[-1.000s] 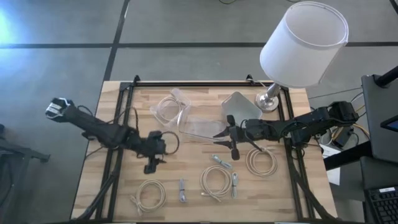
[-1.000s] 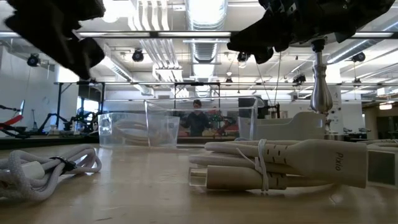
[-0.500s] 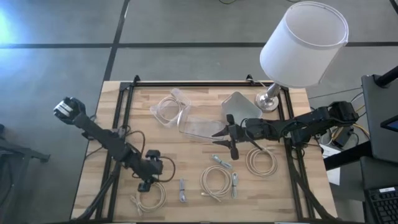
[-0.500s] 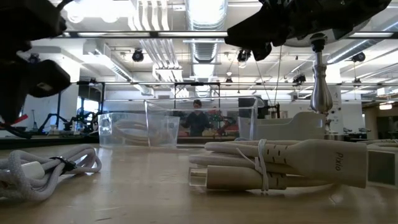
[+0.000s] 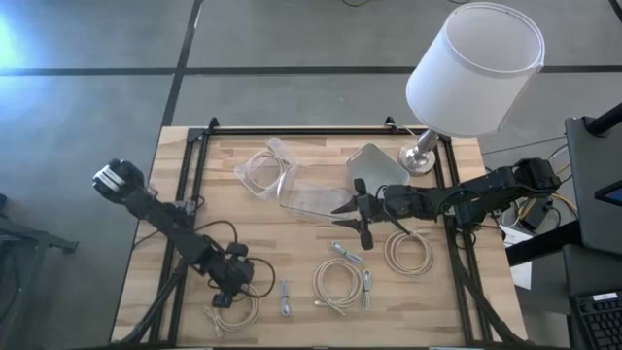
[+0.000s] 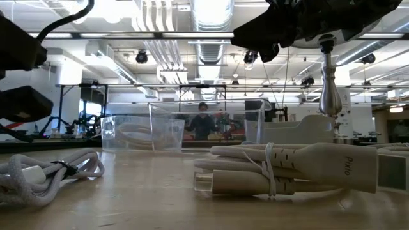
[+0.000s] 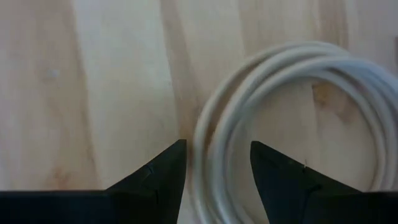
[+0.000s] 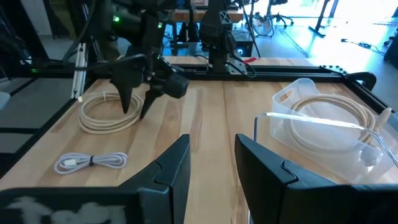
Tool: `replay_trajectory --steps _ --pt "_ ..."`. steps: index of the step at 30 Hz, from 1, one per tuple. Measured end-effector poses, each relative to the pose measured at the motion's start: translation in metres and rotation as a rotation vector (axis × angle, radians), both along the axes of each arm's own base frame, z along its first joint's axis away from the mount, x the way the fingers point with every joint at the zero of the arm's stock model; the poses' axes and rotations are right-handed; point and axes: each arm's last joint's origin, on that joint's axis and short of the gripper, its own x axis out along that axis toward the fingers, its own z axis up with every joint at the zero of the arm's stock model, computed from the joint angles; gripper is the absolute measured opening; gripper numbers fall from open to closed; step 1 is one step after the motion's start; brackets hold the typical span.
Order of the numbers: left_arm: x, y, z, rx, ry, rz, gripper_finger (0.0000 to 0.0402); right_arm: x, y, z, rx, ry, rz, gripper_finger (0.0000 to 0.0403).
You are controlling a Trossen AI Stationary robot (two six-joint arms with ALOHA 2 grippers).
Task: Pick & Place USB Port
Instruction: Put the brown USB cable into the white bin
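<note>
My left gripper grabs the coiled cable by its bundled loop parts next, to place it in the clear bin (image 5: 264,171).
Several white cables lie on the wooden table: a coil at the near left (image 5: 234,307), a coil at the near middle (image 5: 337,285), a coil at the right (image 5: 408,253), and small tied bundles (image 5: 285,297) between them. My left gripper (image 5: 226,292) is open and points down over the near-left coil. In the left wrist view (image 7: 214,155) one side of that coil (image 7: 217,143) lies between its two fingers. My right gripper (image 5: 355,212) is open and empty, hovering at mid-table beside a clear bin (image 5: 316,199).
A clear bin (image 5: 264,167) holding a coiled cable stands at the far middle and also shows in the right wrist view (image 8: 329,121). A grey bin (image 5: 374,165) and a lamp with a white shade (image 5: 473,68) stand at the far right. Black rails (image 5: 185,194) frame the table.
My left gripper has gone from mid-table toward the near edge and down, and now stands over the near-left coil. My right gripper has kept still. No cable has moved.
</note>
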Motion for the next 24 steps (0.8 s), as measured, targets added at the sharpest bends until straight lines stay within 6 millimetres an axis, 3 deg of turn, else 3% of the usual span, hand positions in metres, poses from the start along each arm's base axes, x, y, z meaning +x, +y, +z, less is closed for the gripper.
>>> replay_trajectory --steps 8,16,24 --pt "0.002 -0.002 -0.008 0.02 0.023 -0.029 0.0164 0.0 0.0 0.0 0.0 0.0 0.0 0.0123" --pt "0.002 -0.002 -0.007 0.041 -0.011 -0.092 0.0055 0.0 0.0 0.0 0.0 0.0 -0.001 0.0123" --pt "0.002 0.0 0.006 0.091 -0.082 -0.084 0.0054 0.0 0.0 0.0 0.0 0.0 -0.001 0.0123"
